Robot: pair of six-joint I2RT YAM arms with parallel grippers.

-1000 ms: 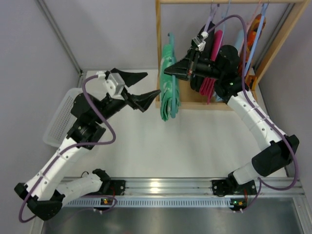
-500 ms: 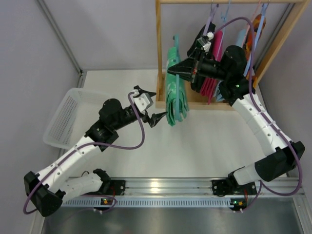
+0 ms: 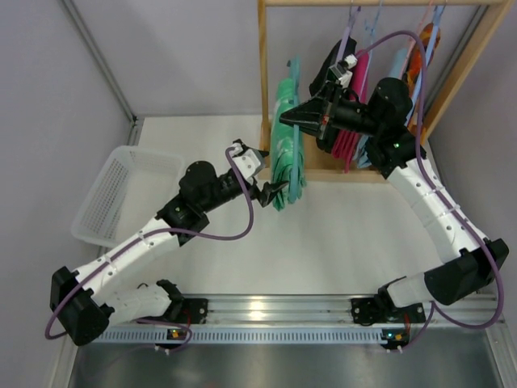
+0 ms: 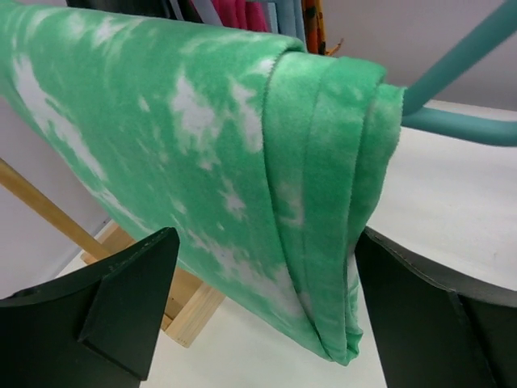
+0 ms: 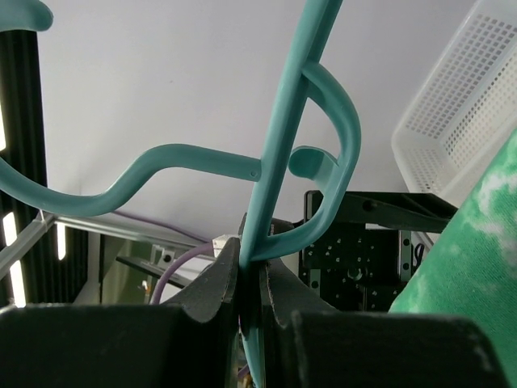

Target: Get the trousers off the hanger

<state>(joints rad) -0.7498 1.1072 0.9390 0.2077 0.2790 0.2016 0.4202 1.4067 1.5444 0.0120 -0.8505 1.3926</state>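
Next, my left gripper grips the green towel's folded end (image 3: 283, 173) (image 4: 278, 273), clear of the hanger, to remove it.
The mint-green patterned towel (image 3: 287, 141) hangs folded over a teal hanger (image 5: 283, 145), just in front of the wooden rack's left post. My right gripper (image 3: 284, 120) is shut on the hanger's stem (image 5: 252, 242); the green cloth (image 5: 477, 259) shows at the right edge of that view. My left gripper (image 3: 273, 176) is open at the towel's lower end. In the left wrist view its two fingers stand either side of the folded cloth (image 4: 242, 145), apart from it, with the hanger's arm (image 4: 460, 65) running off to the upper right.
Black (image 3: 331, 65), magenta pink (image 3: 355, 89), light blue (image 3: 397, 61) and orange (image 3: 426, 44) cloths hang further right on the wooden rack (image 3: 262, 81). A white mesh basket (image 3: 113, 194) sits at the table's left. Grey walls close in behind and on both sides.
My left arm has swung right from beside the basket to the towel's lower end, its jaws opening wider. The right gripper has kept its hold on the hanger.
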